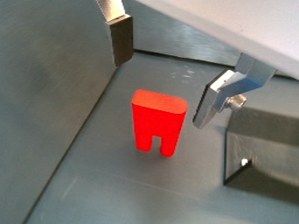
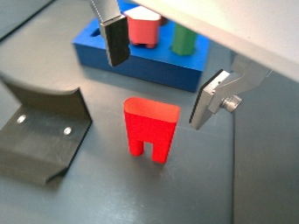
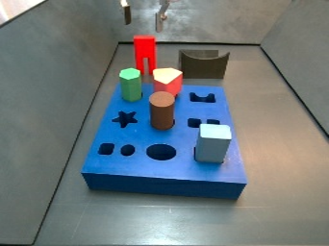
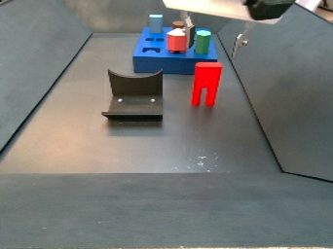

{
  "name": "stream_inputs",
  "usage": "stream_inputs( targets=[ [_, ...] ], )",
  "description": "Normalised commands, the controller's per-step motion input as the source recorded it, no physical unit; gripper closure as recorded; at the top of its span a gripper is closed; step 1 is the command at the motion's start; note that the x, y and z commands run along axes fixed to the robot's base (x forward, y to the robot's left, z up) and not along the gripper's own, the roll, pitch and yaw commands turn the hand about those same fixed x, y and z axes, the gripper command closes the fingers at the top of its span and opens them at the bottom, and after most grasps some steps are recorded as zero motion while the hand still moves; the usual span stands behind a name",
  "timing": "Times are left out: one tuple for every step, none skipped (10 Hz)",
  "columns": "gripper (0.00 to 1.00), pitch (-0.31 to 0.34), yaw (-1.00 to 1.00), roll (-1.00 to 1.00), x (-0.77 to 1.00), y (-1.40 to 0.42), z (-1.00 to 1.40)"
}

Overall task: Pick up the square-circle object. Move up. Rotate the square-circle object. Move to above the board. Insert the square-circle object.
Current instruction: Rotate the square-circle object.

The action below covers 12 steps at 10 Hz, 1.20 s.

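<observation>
My gripper is to grab the square-circle object by its block end (image 3: 144, 45) next, so its prongs stay free to go into the blue board (image 3: 167, 178).
The square-circle object (image 1: 158, 122) is a bright red peg that stands upright on the grey floor, prongs down and block end up. It shows in the other wrist view (image 2: 152, 129) and in both side views (image 3: 144, 53) (image 4: 207, 83). The gripper (image 1: 170, 70) (image 2: 163, 70) is open and empty, above the peg, with one finger on each side of it and not touching it. In the side views the gripper (image 3: 144, 12) (image 4: 211, 29) hangs at the upper edge of the picture. The blue board (image 2: 140, 66) (image 3: 167, 178) (image 4: 159, 60) lies just beside the peg.
On the board stand a green peg (image 3: 130, 84), a short red peg with pale top (image 3: 167, 82), a brown cylinder (image 3: 161, 109) and a pale cube (image 3: 214, 142). The dark fixture (image 4: 134, 95) (image 2: 41, 131) (image 1: 263, 162) stands near the peg. Sloped grey walls enclose the floor.
</observation>
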Motion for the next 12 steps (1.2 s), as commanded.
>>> stream_inputs(
  targets=[
    [0.0,0.016,1.0,0.0,0.04,0.0,-0.03],
    [0.0,0.018,1.0,0.0,0.04,0.0,-0.03],
    [0.0,0.023,1.0,0.0,0.04,0.0,-0.03],
    [0.0,0.028,1.0,0.0,0.04,0.0,-0.03],
    [0.0,0.031,0.86,0.0,0.04,0.0,-0.03],
    [0.0,0.03,0.54,0.0,0.04,0.0,-0.03],
    [0.0,0.03,0.36,0.0,0.04,0.0,-0.03],
    [0.0,0.03,0.24,0.0,0.04,0.0,-0.03],
    [0.0,0.03,0.16,0.0,0.0,0.0,-1.0],
    [0.0,0.01,0.1,0.0,0.02,0.0,-1.0],
    [0.0,-0.011,0.07,0.01,0.03,0.01,-1.0],
    [0.0,-0.016,0.06,0.02,0.03,0.01,-1.0]
  ],
)
